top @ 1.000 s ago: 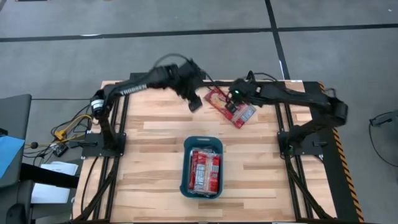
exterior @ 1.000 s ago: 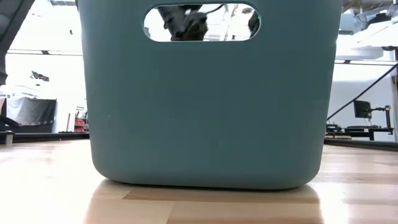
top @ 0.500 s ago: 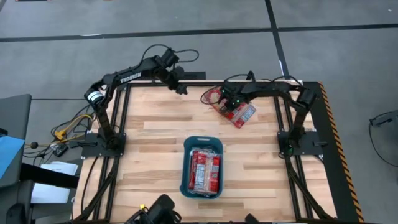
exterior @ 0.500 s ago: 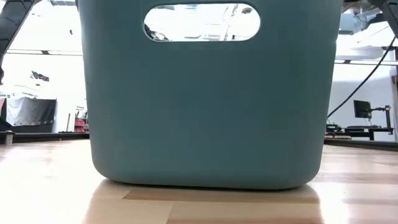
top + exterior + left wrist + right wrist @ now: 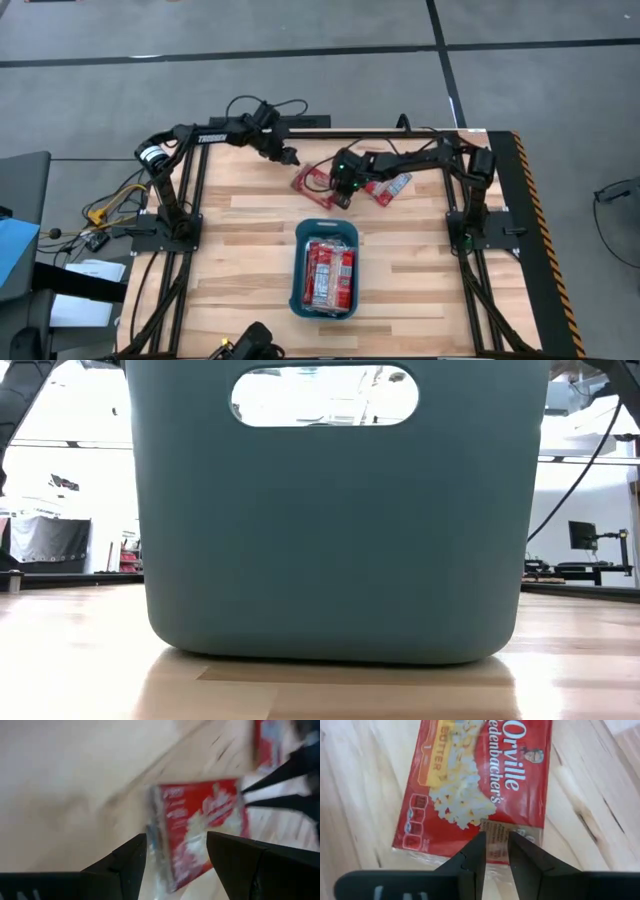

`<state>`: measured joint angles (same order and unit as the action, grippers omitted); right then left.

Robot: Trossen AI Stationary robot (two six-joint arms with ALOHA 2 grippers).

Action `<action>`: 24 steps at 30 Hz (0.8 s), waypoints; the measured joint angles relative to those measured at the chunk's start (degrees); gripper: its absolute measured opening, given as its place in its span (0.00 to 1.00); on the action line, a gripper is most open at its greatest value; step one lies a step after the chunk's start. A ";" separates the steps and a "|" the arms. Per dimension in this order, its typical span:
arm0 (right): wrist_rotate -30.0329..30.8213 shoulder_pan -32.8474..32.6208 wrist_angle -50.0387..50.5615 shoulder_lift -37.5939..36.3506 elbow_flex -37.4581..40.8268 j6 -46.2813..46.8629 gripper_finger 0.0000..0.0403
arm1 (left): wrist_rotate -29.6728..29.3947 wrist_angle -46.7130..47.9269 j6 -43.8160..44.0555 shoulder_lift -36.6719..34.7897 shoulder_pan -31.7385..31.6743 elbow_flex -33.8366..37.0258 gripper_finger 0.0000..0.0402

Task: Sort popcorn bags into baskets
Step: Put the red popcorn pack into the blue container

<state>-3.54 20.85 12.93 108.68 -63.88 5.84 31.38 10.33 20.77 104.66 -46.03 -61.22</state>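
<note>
The fingers of my left gripper stop short of the popcorn bag, over wood. I need to move my left gripper toward its nearest edge (image 5: 301,175) (image 5: 161,820) before closing on the bag.
A red popcorn bag (image 5: 311,180) lies at the far middle of the table, between my two grippers. My right gripper (image 5: 334,190) rests open on top of that bag near its edge, which the right wrist view shows as the popcorn bag (image 5: 475,785). My left gripper (image 5: 292,160) hovers open just beyond the bag's far-left corner; its two fingers stop short of the bag (image 5: 200,825), over wood, without touching it. A second bag (image 5: 392,186) lies flat under my right arm. The teal basket (image 5: 300,262) stands nearer the front, with several bags in it. My right gripper rests its two parted fingers on top of the bag at its pale panel (image 5: 495,834), near the short edge. The fingers slant down from the table's right side. In the left wrist view both fingers (image 5: 280,800) show at the bag's edge. Whether the bag is clear of the table, I cannot tell.
In the low view the basket's wall (image 5: 330,530) fills the middle and parts of both arms show at the upper left and right edges. Black frame rails (image 5: 470,240) run along the table's left and right sides. Bare wood lies left and right of the basket.
My right gripper has moved toward the table's left and a little nearer, sinking, and has taken one bag with it away from the second bag, which stayed. My left gripper has swung toward the far-left and come down low beside the moved bag.
</note>
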 joint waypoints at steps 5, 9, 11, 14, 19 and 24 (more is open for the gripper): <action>0.17 -0.62 -2.48 1.62 -0.02 1.00 0.26 | -0.12 0.07 1.96 0.09 1.49 3.83 0.49; -0.17 -0.62 -3.59 3.38 -0.15 1.64 0.26 | -1.20 -1.14 4.40 0.09 2.33 6.49 0.49; -0.42 -0.67 -3.92 4.00 -0.24 1.66 0.26 | -2.17 -2.98 5.90 0.09 3.06 7.54 0.49; -0.73 -0.86 -4.09 4.02 -0.22 1.65 0.26 | -2.12 -7.50 8.71 0.09 3.82 9.16 0.49; -1.01 -0.91 -6.39 3.89 -0.07 1.77 0.26 | -2.20 -12.18 11.16 0.31 5.20 10.74 0.49; -1.12 -0.91 -7.24 3.89 -0.02 1.84 0.26 | -3.06 -13.37 10.99 0.39 6.18 10.77 0.44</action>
<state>-4.67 19.94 5.69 112.57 -63.90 7.68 28.32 -3.04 31.76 105.06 -39.85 -50.46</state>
